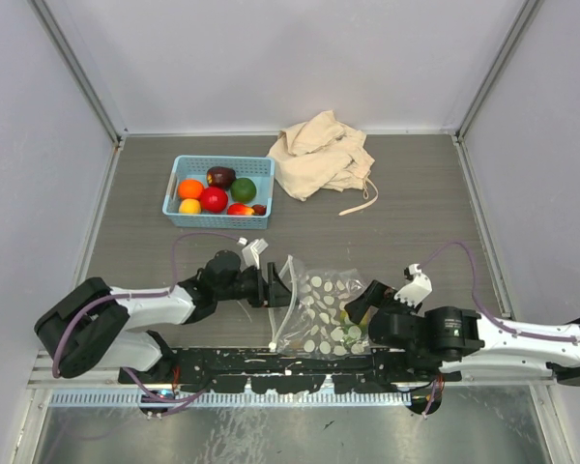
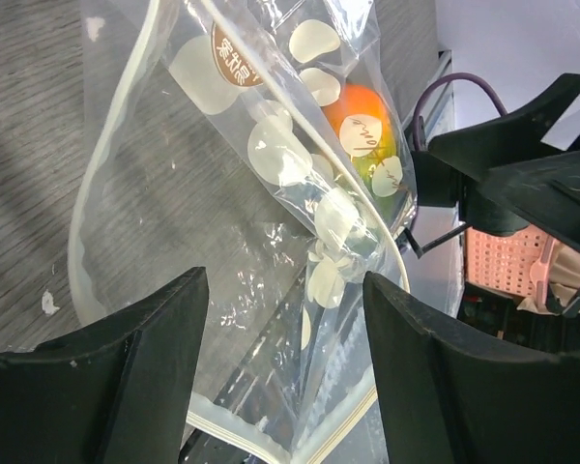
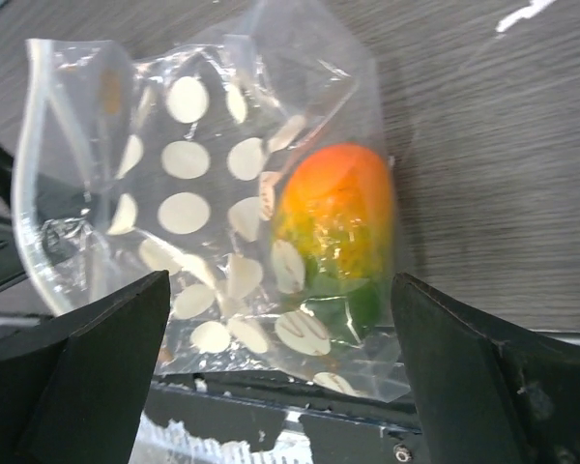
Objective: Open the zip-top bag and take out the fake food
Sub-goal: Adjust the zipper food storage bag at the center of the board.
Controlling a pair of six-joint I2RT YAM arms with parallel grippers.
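Note:
The bag's opening should stay free so that the fake food can be taken out. My right gripper needs to grab the zip-top bag [image 1: 319,304] by its closed end [image 1: 363,339] next.
The clear zip-top bag [image 1: 319,304] with white dots lies near the table's front edge, between my two grippers. Its white zip strip [image 2: 77,242] gapes in a wide loop, so the mouth stands open. One piece of fake food, an orange and green fruit [image 3: 333,232], sits inside at the bag's right end [image 1: 346,315]. My left gripper [image 2: 282,280] is open at the bag's left, with the bag's mouth rim lying loose between its fingers. My right gripper [image 3: 280,280] is open wide, and the bag's closed end and the fruit are just in front of it.
A light blue basket [image 1: 174,193] at the back left holds several other fake fruits [image 1: 213,199]. A beige cloth bag [image 1: 319,155] lies at the back centre. Grey walls close in both sides. A black rail [image 1: 271,362] runs along the near edge under the bag.

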